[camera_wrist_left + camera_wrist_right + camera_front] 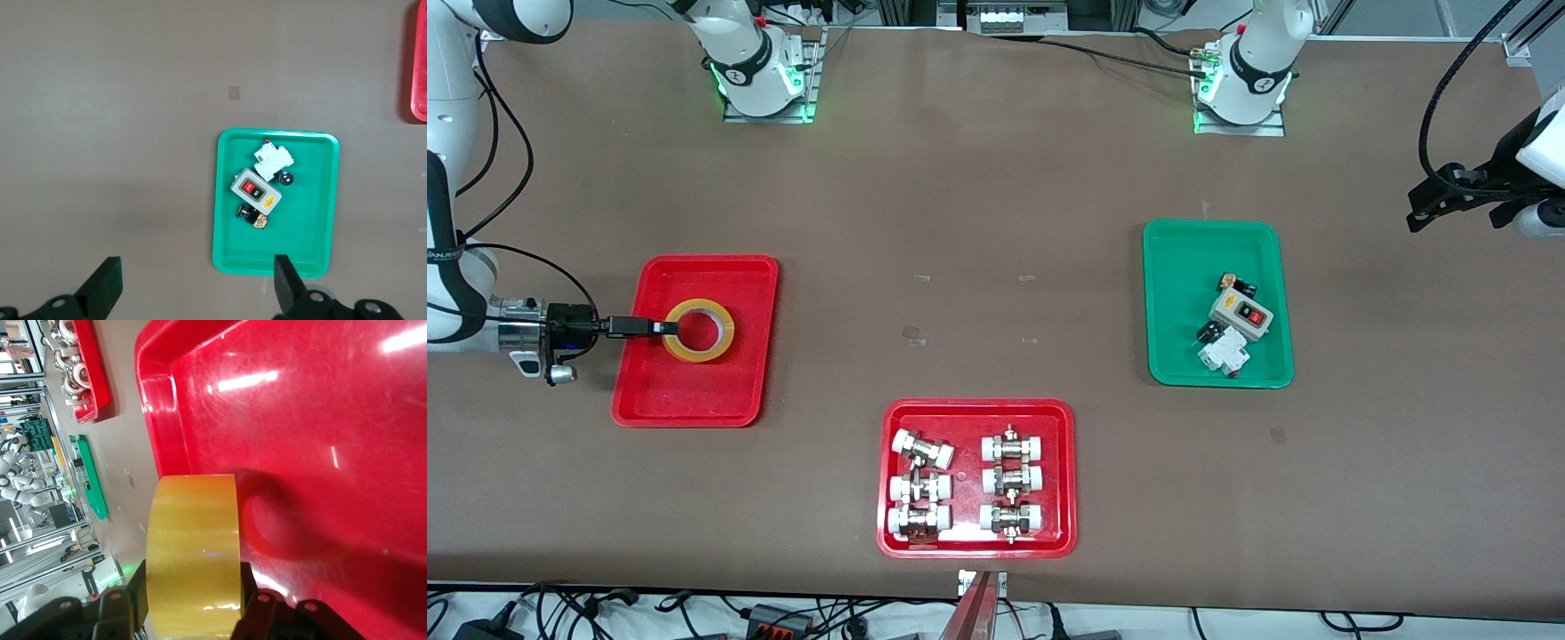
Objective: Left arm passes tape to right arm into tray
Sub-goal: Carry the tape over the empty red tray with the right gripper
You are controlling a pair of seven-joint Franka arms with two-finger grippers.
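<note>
The yellow tape is low over the bottom of the tray, inside the tray's rim, and it would lie in the red tray if I opened my right gripper now.
The yellow tape (pixel 699 331) sits level, ring-up, over the middle of the plain red tray (pixel 694 396) at the right arm's end of the table. My right gripper (pixel 669 327) reaches in sideways and is shut on the roll, one finger on each flat face. In the right wrist view the tape (pixel 193 547) fills the gap between the fingers (pixel 250 600) and casts a shadow on the tray floor (pixel 300 420); I cannot tell whether it touches. My left gripper (pixel 1427 200) is open and empty, held high at the left arm's end; its wrist view (pixel 195 290) shows the jaws wide apart.
A red tray of metal pipe fittings (pixel 976 411) lies nearest the front camera, mid-table. A green tray (pixel 1183 258) with a switch box and small parts lies toward the left arm's end; it also shows in the left wrist view (pixel 307 220).
</note>
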